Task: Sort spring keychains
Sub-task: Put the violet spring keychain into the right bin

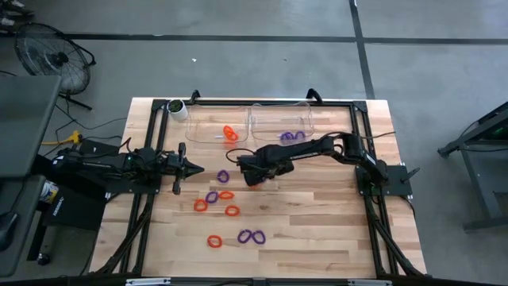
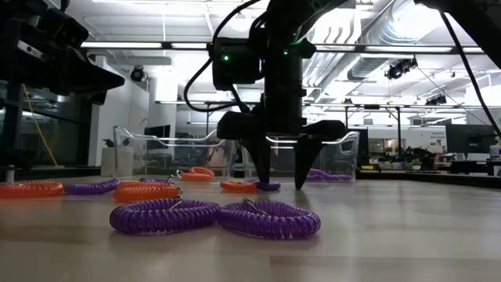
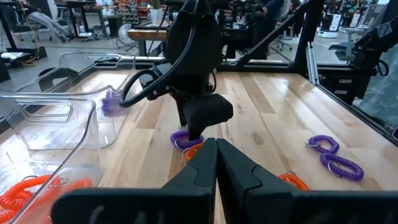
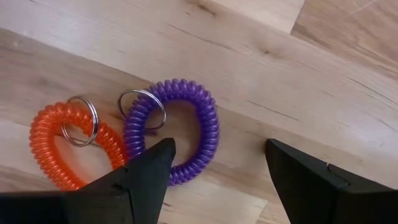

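My right gripper should close on the purple keychain: its fingers reach down inside the purple keychain's coil (image 4: pixel 211 134) and to the wood outside.
My right gripper (image 4: pixel 217 177) is open and points down at the table's middle (image 1: pixel 248 173). Its fingertips are down at the table top, at a purple spring keychain (image 4: pixel 186 130) with a metal ring. One finger (image 4: pixel 146 177) is over the coil's edge and the other is on bare wood. An orange keychain (image 4: pixel 65 149) lies flat beside the purple one. In the low view the open fingers (image 2: pixel 262 168) straddle the purple coil (image 2: pixel 268 186). My left gripper (image 1: pixel 190 168) is shut and waits left of centre, touching nothing. Several more orange (image 1: pixel 232 210) and purple (image 1: pixel 252 236) keychains lie flat on the wood.
Two clear bins stand at the far edge. The left bin (image 1: pixel 208 119) holds orange keychains (image 1: pixel 230 133) and the right bin (image 1: pixel 308 119) holds purple ones (image 1: pixel 292 137). A white cup (image 1: pixel 176 109) stands at the far left corner. Bare wood lies toward the near right.
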`<state>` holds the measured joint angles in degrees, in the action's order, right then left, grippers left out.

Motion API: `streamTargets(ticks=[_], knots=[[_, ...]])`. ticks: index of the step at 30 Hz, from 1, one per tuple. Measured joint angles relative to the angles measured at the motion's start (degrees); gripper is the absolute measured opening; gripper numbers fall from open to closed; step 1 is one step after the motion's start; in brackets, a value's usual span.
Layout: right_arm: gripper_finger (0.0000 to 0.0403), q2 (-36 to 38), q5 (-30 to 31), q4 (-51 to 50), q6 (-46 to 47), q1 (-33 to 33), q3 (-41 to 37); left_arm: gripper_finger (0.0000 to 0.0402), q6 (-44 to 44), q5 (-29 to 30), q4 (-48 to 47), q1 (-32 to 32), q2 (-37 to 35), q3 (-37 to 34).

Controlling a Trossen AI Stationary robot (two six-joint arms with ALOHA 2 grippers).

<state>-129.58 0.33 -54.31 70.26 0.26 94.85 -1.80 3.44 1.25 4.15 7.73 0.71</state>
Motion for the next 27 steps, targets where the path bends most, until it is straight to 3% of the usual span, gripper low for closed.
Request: streamTargets(ticks=[9, 27], knots=[[0.0235, 0.0, 0.2, 0.5, -1.5, 0.0, 0.0, 0.0003, 0.0, 0.0, 0.0, 0.0, 0.0, 0.0], [0.0085, 0.0, 0.3, 1.1, -6.5, 0.0, 0.1, 0.0003, 0.0, 0.0, 0.0, 0.0, 0.0, 0.0]])
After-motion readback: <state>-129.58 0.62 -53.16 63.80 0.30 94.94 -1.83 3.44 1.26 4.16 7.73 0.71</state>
